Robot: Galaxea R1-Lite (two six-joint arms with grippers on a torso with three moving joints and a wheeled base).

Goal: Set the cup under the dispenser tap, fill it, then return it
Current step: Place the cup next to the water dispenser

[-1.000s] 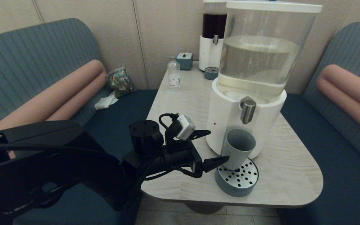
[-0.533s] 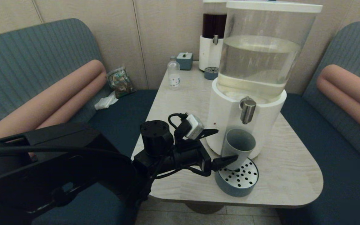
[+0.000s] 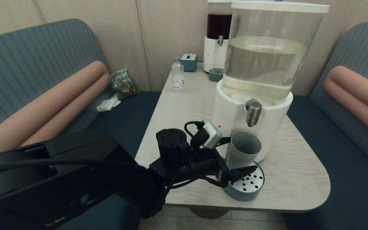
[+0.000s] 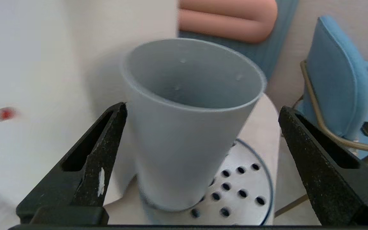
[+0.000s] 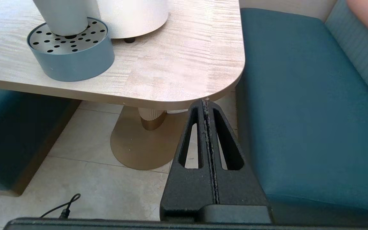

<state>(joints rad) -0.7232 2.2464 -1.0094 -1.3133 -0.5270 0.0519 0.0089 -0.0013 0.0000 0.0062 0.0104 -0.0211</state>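
The job is to return the grey-blue cup from the drip tray (image 3: 250, 183). My left gripper will next grab the cup's outer side (image 3: 239, 159).
The grey-blue cup (image 3: 244, 147) stands upright at the back of the round perforated drip tray (image 3: 251, 187), right beneath the steel dispenser tap (image 3: 253, 112) of the big white-based dispenser (image 3: 232, 121). My left gripper (image 3: 243, 153) is open and straddles the cup. In the left wrist view the cup (image 4: 184, 134) sits between the fingers of that gripper (image 4: 202, 108): one fingertip (image 4: 117, 118) is very close to its wall, the other stands well apart. My right gripper (image 5: 205, 103) is shut on nothing, low beside the table's front corner.
Further back on the table are a dark-red-liquid dispenser (image 3: 218, 38), its small drip tray (image 3: 216, 75), a clear bottle (image 3: 177, 76) and a small box (image 3: 188, 61). Cushioned benches flank the table (image 3: 292, 179). A blue chair (image 4: 334, 83) stands beyond the table.
My left arm has moved right and toward the dispenser; its open fingers, previously short of the cup, now lie on either side of it. The cup has not moved.
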